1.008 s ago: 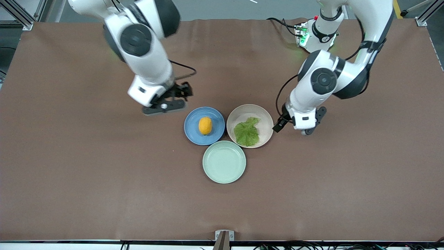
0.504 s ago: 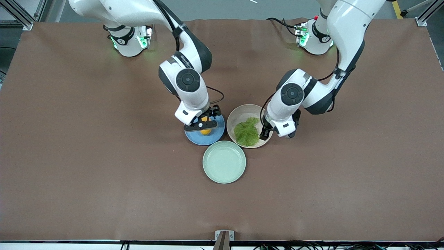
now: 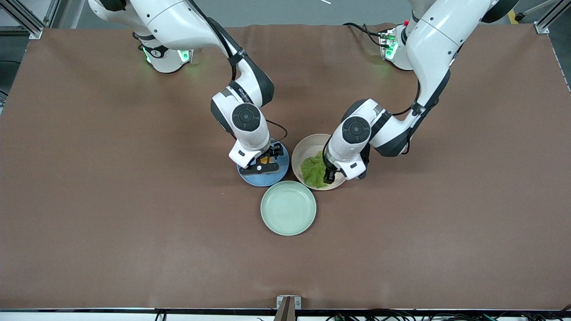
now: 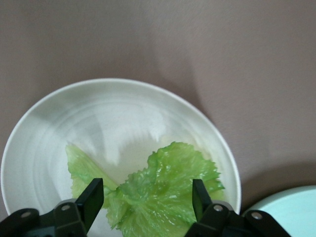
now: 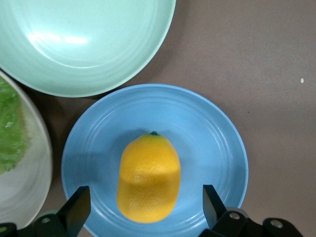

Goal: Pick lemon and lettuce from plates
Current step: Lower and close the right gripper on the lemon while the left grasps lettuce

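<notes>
I will next grab the lemon with my right gripper by its rounded sides below the green tip, to pick the lemon from the blue plate (image 3: pixel 250 177) (image 5: pixel 207 133).
The yellow-orange lemon (image 5: pixel 149 177) lies on the blue plate (image 5: pixel 207 133); in the front view only a bit of the lemon (image 3: pixel 264 159) shows on the blue plate (image 3: pixel 250 177), under the arm. My right gripper (image 5: pixel 145 205) (image 3: pixel 264 164) is open just above the lemon, one finger on each side, not touching. The crinkled green lettuce (image 4: pixel 163 192) (image 3: pixel 312 170) lies in the beige-cream plate (image 4: pixel 118 108) (image 3: pixel 308 145). My left gripper (image 4: pixel 146 203) (image 3: pixel 329 174) is open low over the lettuce, its fingers astride the leaf.
An empty pale mint-green plate (image 3: pixel 288 207) sits nearer the front camera, touching close to both other plates; it also shows in the right wrist view (image 5: pixel 89 44) and the left wrist view (image 4: pixel 291 212). Brown table cover all round.
Both arms swung in from outside the plates and came down: the right gripper now sits over the lemon, the left over the lettuce. Lemon and lettuce have not moved.
</notes>
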`<state>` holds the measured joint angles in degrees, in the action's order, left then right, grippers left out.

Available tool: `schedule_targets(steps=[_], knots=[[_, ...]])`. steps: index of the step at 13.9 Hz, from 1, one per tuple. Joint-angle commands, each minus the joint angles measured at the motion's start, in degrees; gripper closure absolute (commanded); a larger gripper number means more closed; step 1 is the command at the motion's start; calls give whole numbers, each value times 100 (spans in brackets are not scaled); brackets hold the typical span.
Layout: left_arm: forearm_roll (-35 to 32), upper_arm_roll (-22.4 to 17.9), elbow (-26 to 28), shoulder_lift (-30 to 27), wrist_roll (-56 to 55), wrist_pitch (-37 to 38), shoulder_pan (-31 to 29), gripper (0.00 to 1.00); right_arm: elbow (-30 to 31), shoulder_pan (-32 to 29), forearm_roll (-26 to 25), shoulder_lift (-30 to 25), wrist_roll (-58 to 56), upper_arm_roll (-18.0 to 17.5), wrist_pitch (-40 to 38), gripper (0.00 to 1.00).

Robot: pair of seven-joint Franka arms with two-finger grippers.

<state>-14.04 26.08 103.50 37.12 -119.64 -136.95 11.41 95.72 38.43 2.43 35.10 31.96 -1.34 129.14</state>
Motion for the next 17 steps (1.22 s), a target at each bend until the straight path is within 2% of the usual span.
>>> schedule_targets(steps=[1, 3, 7, 8, 11, 13, 14, 15, 17], knots=[[-134, -6, -137, 155, -217, 19, 98, 25, 78, 59, 82, 128, 48, -24, 277, 0], [-134, -6, -128, 199, -235, 19, 133, 31, 78, 147, 82, 207, 48, -24, 401, 0], [-125, -24, -137, 261, -235, 19, 116, 60, 166, 69, 73, 234, 30, -24, 436, 0], [-125, -24, -137, 279, -235, 19, 116, 68, 175, 51, 73, 234, 13, -24, 428, 7], [-143, -24, -137, 191, -173, 89, 98, 97, 175, 60, 73, 243, -14, -24, 428, 42], [-213, -24, -137, 60, -164, 159, 37, 100, 175, 51, 73, 243, -23, -24, 419, 65], [-326, -33, -145, -72, -147, 290, 19, 100, 166, 60, 73, 243, -23, -24, 419, 74], [-441, -24, -146, -212, -95, 422, -7, 100, 166, 68, 73, 234, -23, -24, 419, 80], [-512, -24, -146, -555, 142, 738, -112, 100, 157, 42, 73, -2, -49, -7, 218, 83]])
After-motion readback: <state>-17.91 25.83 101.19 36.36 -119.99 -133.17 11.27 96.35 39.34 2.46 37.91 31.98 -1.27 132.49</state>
